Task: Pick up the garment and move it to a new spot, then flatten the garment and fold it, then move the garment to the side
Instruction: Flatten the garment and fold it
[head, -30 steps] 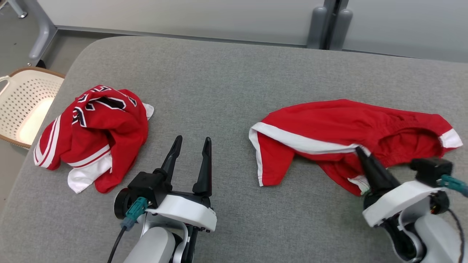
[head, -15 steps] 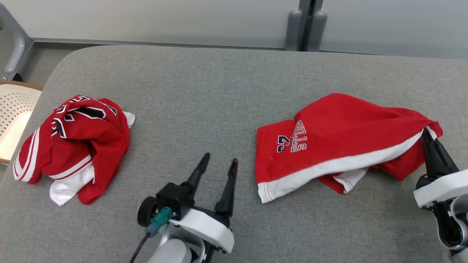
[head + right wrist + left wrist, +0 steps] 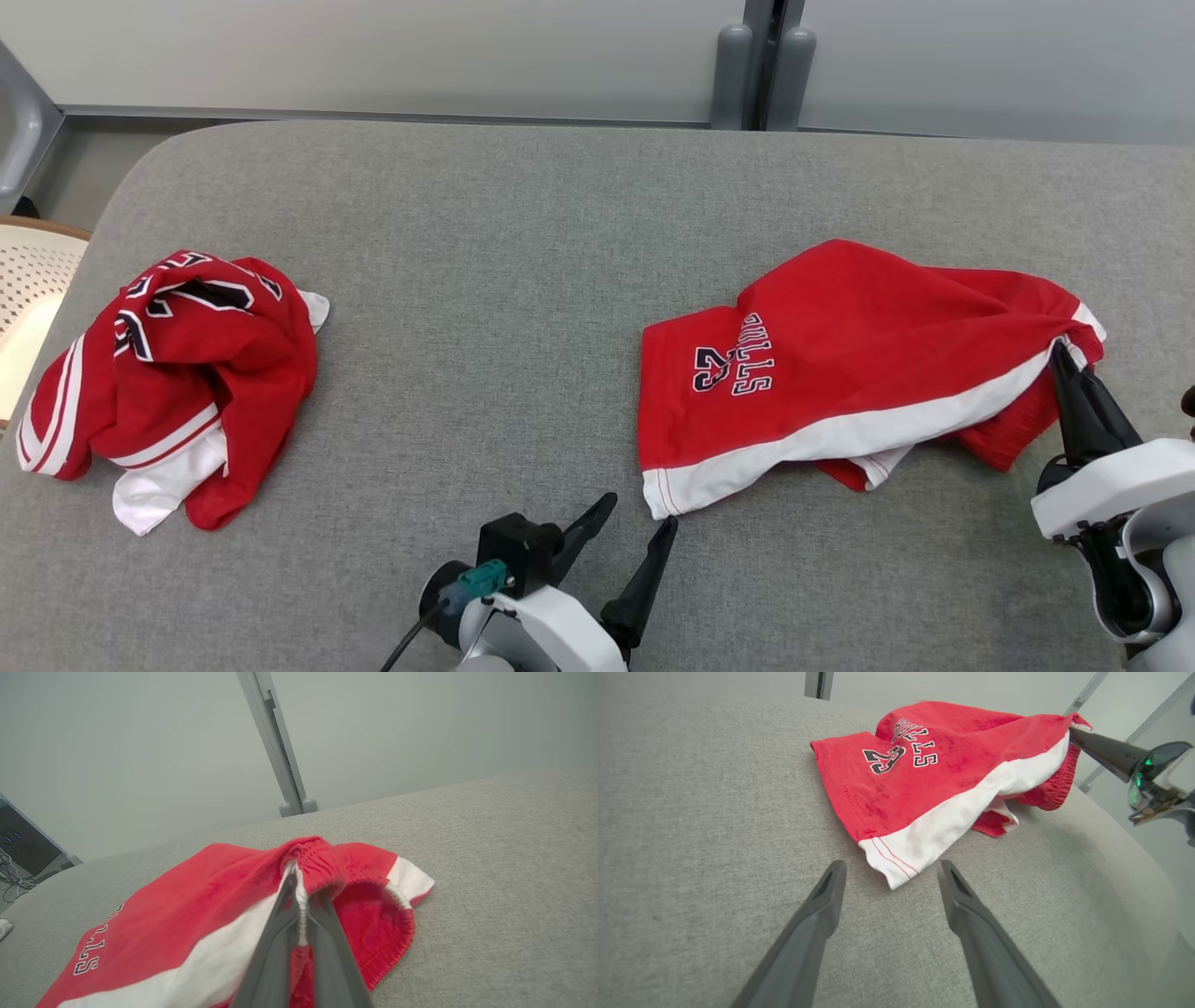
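Observation:
The left gripper pinches the garment by its white hem corner [image 3: 666, 499] next, which sticks out free while the red leg panel [image 3: 717, 420] lies flat.
The garment, red shorts [image 3: 840, 364] with a white side stripe and dark lettering, lies on the right half of the grey padded table [image 3: 523, 280]. My right gripper [image 3: 1061, 351] is shut on its elastic waistband at the far right end. The right wrist view shows the fingers [image 3: 299, 882] pinching the white seam of the shorts [image 3: 201, 914]. My left gripper [image 3: 641, 511] is open, its tips just short of the white hem corner. In the left wrist view the corner of the shorts [image 3: 934, 779] lies between the fingertips of that gripper [image 3: 891, 865].
A second red garment, a crumpled jersey [image 3: 187, 373] with white trim, sits at the table's left. A cream perforated basket [image 3: 28, 271] stands beyond the left edge. Grey wall panels and a post [image 3: 761, 65] rise behind the table.
The right gripper has pulled the waistband to the right, turning the shorts over so the lettering shows. The left gripper has moved right to the hem corner. The camera has also shifted.

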